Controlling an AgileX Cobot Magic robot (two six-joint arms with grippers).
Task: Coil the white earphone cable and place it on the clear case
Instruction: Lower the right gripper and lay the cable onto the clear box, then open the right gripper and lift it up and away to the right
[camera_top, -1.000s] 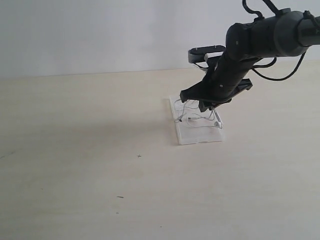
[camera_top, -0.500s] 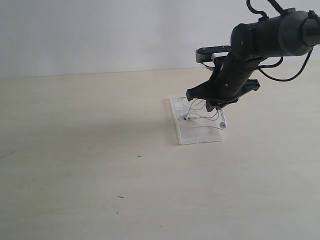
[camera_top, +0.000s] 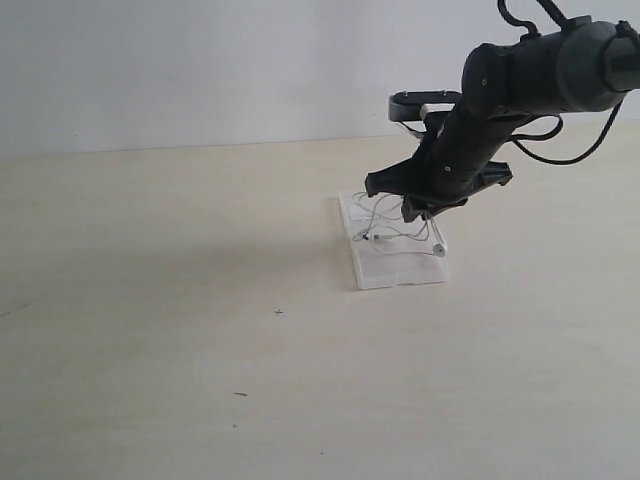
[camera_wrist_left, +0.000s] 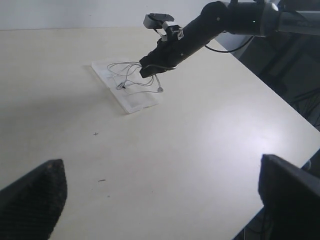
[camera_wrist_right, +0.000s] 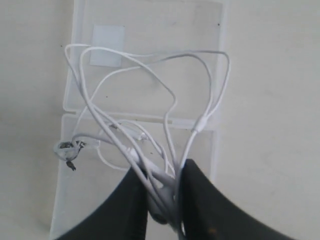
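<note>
The gathered cable (camera_wrist_right: 135, 157) hangs over the clear case and would rest in place if my right gripper opened now, so it is time to let go.
The clear case (camera_top: 400, 272) lies flat on the table, open, with a white sticker (camera_wrist_right: 107, 45) on one half. The white earphone cable (camera_top: 385, 235) hangs in loose loops over it. My right gripper (camera_top: 420, 212) is shut on the gathered strands and an earbud just above the case. In the right wrist view the black fingers (camera_wrist_right: 200, 200) pinch the bundle, the loops (camera_wrist_right: 201, 121) spread over both halves, and the plug end (camera_wrist_right: 67, 150) lies at the case's edge. My left gripper (camera_wrist_left: 160, 200) stands open and far back over bare table, with nothing between its fingers (camera_wrist_left: 35, 200).
The pale table (camera_top: 200, 300) carries a few small dark specks (camera_top: 240, 394). Its edge (camera_wrist_left: 280, 95) runs along the right arm's side in the left wrist view, with dark equipment beyond. A grey wall (camera_top: 200, 70) stands behind.
My right gripper drifted right with the cable bundle, then came back left over the case. The hanging earbud swung with it. The case has not moved.
</note>
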